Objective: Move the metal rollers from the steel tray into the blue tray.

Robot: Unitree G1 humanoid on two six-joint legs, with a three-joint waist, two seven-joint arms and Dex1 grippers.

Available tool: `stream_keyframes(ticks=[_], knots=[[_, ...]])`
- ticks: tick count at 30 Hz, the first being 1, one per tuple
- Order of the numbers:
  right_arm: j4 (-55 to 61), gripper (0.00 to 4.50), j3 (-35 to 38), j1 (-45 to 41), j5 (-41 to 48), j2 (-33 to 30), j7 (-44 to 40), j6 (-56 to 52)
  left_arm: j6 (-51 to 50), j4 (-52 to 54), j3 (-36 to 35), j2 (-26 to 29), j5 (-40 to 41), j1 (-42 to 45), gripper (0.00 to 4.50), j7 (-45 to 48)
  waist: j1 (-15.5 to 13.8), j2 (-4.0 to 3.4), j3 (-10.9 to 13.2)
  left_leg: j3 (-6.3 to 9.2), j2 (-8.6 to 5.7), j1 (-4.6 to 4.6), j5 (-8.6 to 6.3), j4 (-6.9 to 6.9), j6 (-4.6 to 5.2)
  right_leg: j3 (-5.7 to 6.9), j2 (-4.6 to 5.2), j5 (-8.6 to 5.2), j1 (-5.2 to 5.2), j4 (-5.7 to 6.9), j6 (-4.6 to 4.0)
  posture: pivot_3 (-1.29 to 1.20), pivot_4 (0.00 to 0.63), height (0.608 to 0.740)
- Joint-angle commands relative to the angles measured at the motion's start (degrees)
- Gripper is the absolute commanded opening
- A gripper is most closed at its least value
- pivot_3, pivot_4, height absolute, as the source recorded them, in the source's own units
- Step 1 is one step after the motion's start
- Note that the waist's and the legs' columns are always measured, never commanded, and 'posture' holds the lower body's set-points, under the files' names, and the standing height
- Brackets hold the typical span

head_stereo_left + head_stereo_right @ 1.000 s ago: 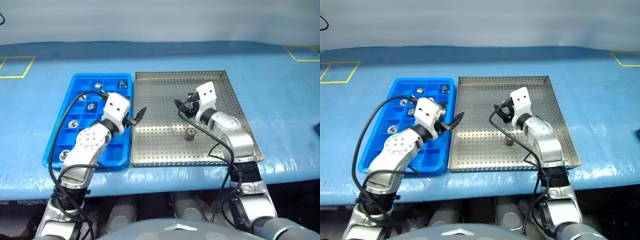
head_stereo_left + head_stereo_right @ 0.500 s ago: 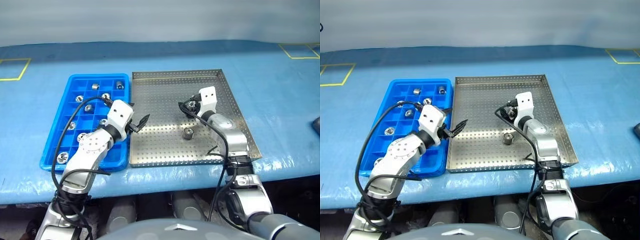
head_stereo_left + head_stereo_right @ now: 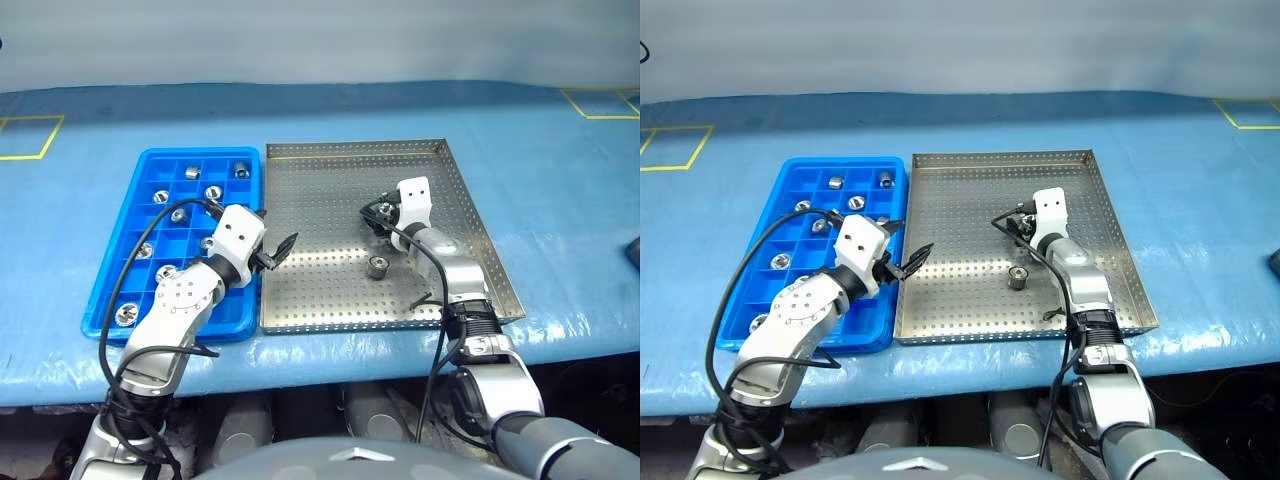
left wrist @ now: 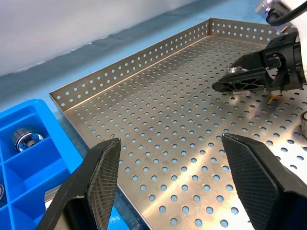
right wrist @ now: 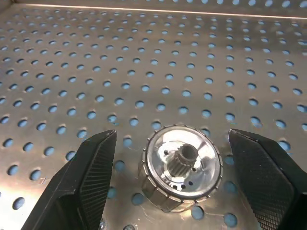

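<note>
The right gripper's fingers are beside the upright roller's ridged rim (image 3: 385,208), and the right gripper needs to close on the roller.
The steel tray (image 3: 330,300) lies mid-table, with the blue tray (image 3: 105,300) against its left side. Two metal rollers are in the steel tray. One roller (image 5: 181,172) stands on end between the spread fingers of my right gripper (image 5: 171,136), which is open and low over the tray floor (image 3: 374,220). The other roller (image 3: 378,267) stands free, nearer to me. Several rollers (image 3: 178,215) sit in the blue tray's compartments. My left gripper (image 3: 278,245) hovers open and empty over the seam between the two trays, pointing toward the steel tray (image 4: 144,120).
The trays rest on a blue table cover (image 3: 560,200) marked with yellow tape squares (image 3: 30,135) at the far corners. A dark object (image 3: 632,250) lies at the right edge. A black cable (image 3: 430,290) trails from the right arm over the steel tray's near right corner.
My right gripper has come down and forward to the tray floor, so that a roller now stands between its fingers. The left gripper has moved a little nearer to me. The camera view has shifted slightly.
</note>
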State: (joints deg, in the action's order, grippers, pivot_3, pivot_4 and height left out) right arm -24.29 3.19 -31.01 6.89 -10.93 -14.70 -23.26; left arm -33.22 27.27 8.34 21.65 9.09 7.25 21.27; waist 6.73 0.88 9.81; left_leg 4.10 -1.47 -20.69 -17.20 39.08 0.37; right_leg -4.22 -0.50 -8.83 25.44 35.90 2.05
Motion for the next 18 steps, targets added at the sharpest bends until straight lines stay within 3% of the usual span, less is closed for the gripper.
stream_keyframes(ticks=[1,2,5,10,18], knots=[[2.42,3.91,0.14,0.04,-0.15,-0.48,0.20,-0.40,0.47,2.78,-0.31,0.16,-0.38,0.17,3.66,0.04,-0.04,0.00,0.00,0.00,0.00,0.00,0.00,0.00,0.00,0.00,0.00,0.00,0.00,0.00,0.00,-0.08,0.150,0.740],[2.54,3.91,0.19,0.12,-0.07,-0.44,0.29,-0.61,0.49,2.71,-0.27,0.16,-0.40,0.22,3.66,0.08,-0.03,0.00,0.00,0.00,0.00,0.00,0.00,0.00,0.00,0.01,0.00,0.00,0.00,0.00,0.00,-0.08,0.150,0.740],[2.72,3.27,0.46,0.27,0.05,-0.34,0.68,-0.81,0.55,2.49,-0.16,0.15,-0.43,0.41,3.66,0.17,0.04,0.00,0.00,-0.01,0.00,0.00,0.00,0.01,0.00,-0.01,0.00,0.00,0.00,0.00,0.01,-0.09,0.150,0.740],[4.92,1.77,0.21,1.01,0.65,0.04,0.12,-1.13,0.55,2.54,-0.33,0.15,-0.41,0.16,3.66,0.09,-0.02,0.00,0.00,-0.02,0.00,0.00,0.00,0.00,0.00,0.00,-0.01,0.00,0.00,0.00,0.02,-0.08,0.150,0.740],[16.00,1.77,-1.28,2.99,3.58,1.49,-3.49,-3.36,0.12,5.04,-2.51,1.55,0.39,-3.16,3.66,0.46,-0.02,0.00,0.00,0.03,0.03,-0.01,-0.01,-0.01,0.02,-0.03,-0.01,0.00,0.04,0.01,0.02,-0.06,0.150,0.740]])
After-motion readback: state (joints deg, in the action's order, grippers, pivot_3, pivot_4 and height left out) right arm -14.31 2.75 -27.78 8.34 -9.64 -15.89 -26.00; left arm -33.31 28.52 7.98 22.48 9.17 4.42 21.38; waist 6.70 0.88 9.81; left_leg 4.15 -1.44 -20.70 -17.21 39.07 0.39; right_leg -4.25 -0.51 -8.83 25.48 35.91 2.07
